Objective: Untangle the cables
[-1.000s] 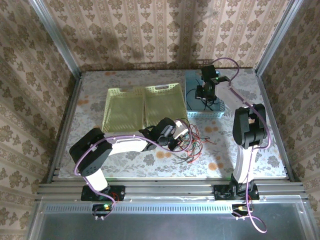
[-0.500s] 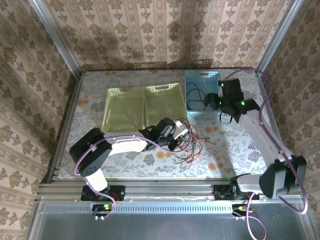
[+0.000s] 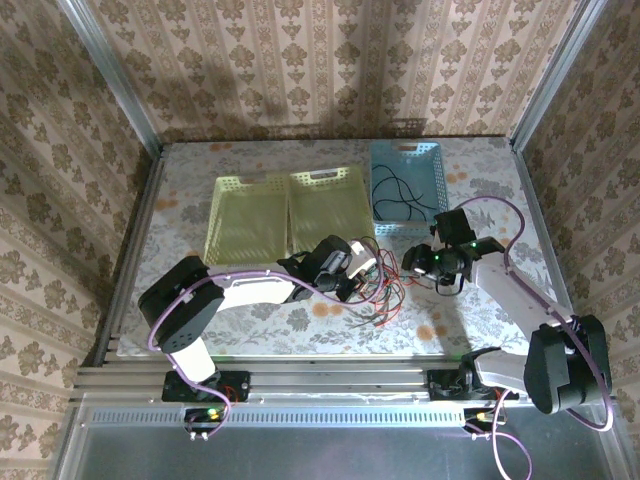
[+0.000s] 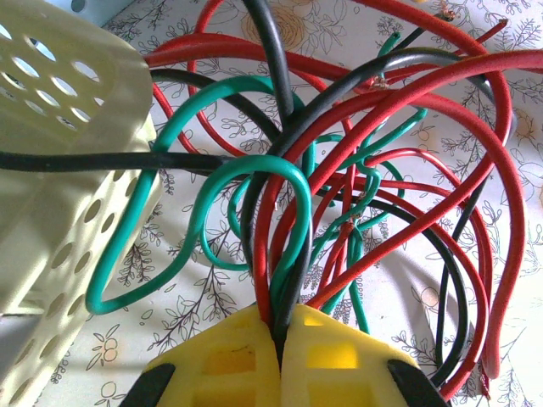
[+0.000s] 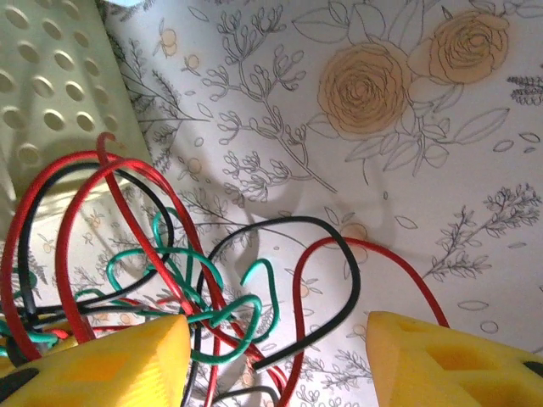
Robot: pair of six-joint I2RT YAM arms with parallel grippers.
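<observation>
My right gripper should take hold of the black wire near its loose end [image 5: 293, 348] and leave out the red loop, so that I can pull the wire from the tangle.
The cables [image 3: 385, 285] are a tangle of thin red, green and black wires on the floral table, just right of my left gripper [image 3: 357, 264]. In the left wrist view the yellow fingers [image 4: 229, 360] are shut on a bunch of red, green and black strands [image 4: 284, 254] that fan out ahead. My right gripper [image 3: 424, 262] hovers low at the tangle's right side. Its yellow fingers [image 5: 450, 356] stand wide open. A black wire end and a red loop [image 5: 339, 280] lie on the table between them, untouched.
Two pale yellow perforated baskets [image 3: 285, 210] sit side by side behind the left gripper; one corner [image 4: 59, 127] is close on its left. A blue basket [image 3: 432, 170] at the back right holds a loose black cable [image 3: 400, 195]. Metal rails border the table.
The right arm swung from above the blue basket forward and down to the right side of the tangle. The left gripper stayed put, still clamped on the wires.
</observation>
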